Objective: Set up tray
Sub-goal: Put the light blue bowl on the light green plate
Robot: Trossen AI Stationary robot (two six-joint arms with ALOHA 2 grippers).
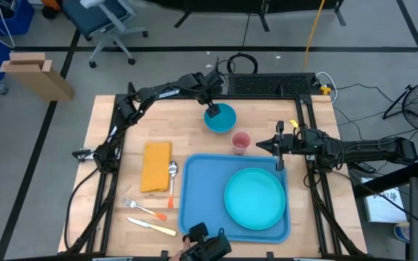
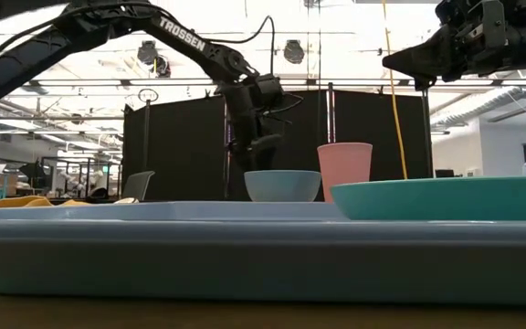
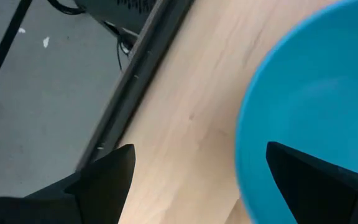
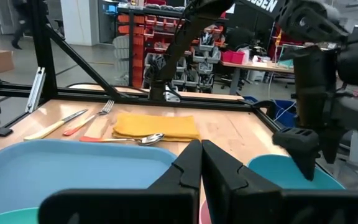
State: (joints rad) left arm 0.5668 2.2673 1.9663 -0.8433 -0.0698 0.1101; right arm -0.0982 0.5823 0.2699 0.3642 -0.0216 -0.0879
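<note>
My left gripper is going to grab the blue bowl by its rim (image 1: pixel 207 114) next, so that my right gripper can then set the bowl on the teal plate (image 1: pixel 255 197).
A blue bowl (image 1: pixel 221 119) stands on the bare wood at the far middle of the table, beside a pink cup (image 1: pixel 241 142). My left gripper (image 1: pixel 212 110) hangs open just above the bowl's far-left rim (image 3: pixel 247 155). One finger (image 3: pixel 107 180) is outside the bowl over the wood, the other (image 3: pixel 316 180) over its inside. The low view shows the fingertips (image 2: pixel 256 157) just above the bowl (image 2: pixel 282 185). The blue tray (image 1: pixel 202 188) lies near the front with a round teal plate (image 1: pixel 255 197) on it. My right gripper (image 1: pixel 261 148) waits shut, held level over the table's right side.
Left of the tray lie a folded yellow napkin (image 1: pixel 156 165), a spoon (image 1: pixel 172 174), a fork with an orange handle (image 1: pixel 144 210) and a knife (image 1: pixel 151 226). The cup stands between the bowl and the tray's far edge. Black frame rails run along the table's edges.
</note>
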